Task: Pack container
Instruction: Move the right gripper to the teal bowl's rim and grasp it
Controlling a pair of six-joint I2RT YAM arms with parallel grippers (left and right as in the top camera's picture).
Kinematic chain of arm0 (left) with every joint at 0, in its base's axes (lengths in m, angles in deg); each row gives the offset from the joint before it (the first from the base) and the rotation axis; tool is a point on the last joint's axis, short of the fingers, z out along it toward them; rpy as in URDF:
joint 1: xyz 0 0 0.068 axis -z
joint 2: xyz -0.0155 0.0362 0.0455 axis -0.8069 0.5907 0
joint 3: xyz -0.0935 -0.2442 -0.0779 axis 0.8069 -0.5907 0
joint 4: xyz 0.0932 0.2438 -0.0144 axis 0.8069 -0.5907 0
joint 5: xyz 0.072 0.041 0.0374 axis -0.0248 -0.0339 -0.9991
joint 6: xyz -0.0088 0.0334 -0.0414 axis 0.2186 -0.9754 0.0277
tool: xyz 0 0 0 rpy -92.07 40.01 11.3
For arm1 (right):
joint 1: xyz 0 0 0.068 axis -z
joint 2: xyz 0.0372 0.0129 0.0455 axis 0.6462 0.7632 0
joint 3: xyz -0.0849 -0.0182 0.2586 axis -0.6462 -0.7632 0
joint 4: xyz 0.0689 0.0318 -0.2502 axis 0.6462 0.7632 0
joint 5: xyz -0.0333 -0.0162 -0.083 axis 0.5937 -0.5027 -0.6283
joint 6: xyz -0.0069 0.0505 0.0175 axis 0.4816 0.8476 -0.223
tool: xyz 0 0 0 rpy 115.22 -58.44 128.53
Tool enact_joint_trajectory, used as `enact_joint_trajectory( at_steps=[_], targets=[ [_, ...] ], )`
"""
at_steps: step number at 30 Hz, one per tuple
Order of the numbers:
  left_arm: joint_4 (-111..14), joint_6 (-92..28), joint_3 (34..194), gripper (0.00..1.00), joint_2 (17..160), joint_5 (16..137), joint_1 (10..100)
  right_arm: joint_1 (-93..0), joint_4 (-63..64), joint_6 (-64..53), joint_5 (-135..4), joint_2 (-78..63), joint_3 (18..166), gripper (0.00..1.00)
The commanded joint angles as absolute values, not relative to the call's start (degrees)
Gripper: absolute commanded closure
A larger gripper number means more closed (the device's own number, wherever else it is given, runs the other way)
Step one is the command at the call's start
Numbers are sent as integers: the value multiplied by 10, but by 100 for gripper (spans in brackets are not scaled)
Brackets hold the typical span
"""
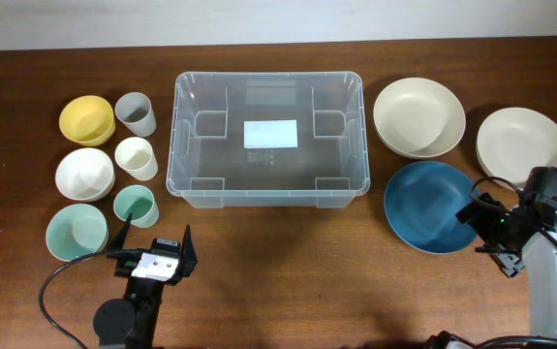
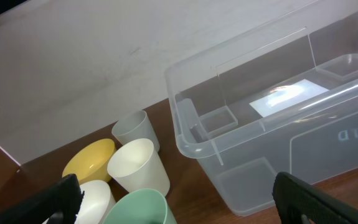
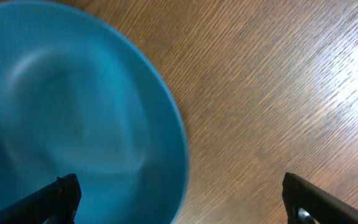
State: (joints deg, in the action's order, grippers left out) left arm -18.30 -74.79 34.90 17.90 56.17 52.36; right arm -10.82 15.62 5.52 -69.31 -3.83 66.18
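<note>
The fingers of my right gripper are above the blue bowl's rim. They should go lower before they close on the rim of the blue bowl.
The clear plastic container (image 1: 268, 136) stands empty at the table's middle, white label on its base; the left wrist view shows its near corner (image 2: 278, 118). My left gripper (image 1: 154, 242) is open and empty, just below the green cup (image 1: 135, 206), which shows in its wrist view (image 2: 142, 208). My right gripper (image 1: 488, 237) is open and empty over the right rim of the blue bowl (image 1: 431, 206); the rim lies between the fingers in the right wrist view (image 3: 85, 118).
Left of the container: yellow bowl (image 1: 87, 119), grey cup (image 1: 136, 113), white cup (image 1: 137, 157), white bowl (image 1: 84, 174), light-green bowl (image 1: 76, 231). Right of it: cream bowl (image 1: 418, 117) and cream plate (image 1: 523, 142).
</note>
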Motion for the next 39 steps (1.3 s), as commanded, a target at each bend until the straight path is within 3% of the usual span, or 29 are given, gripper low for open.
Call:
enact_joint_trajectory(
  at_steps=[1,4,19,30,36,39],
  targets=[
    [-185,-755,347,0,177,570,521,-89,134,6,-661,-38,643,1],
    [-185,-755,347,0,177,570,521,-84,85,-35,-601,-26,629,1],
    [-185,-755,347,0,177,569,521,-84,-1,-34,-585,107,624,1],
    [-185,-755,347,0,177,570,521,-84,-25,-35,-557,120,623,1],
    [-185,-755,347,0,177,569,521,-84,-30,-35,-558,120,620,12],
    [-185,-755,347,0,177,570,521,-84,-32,-34,-558,120,618,40]
  ],
)
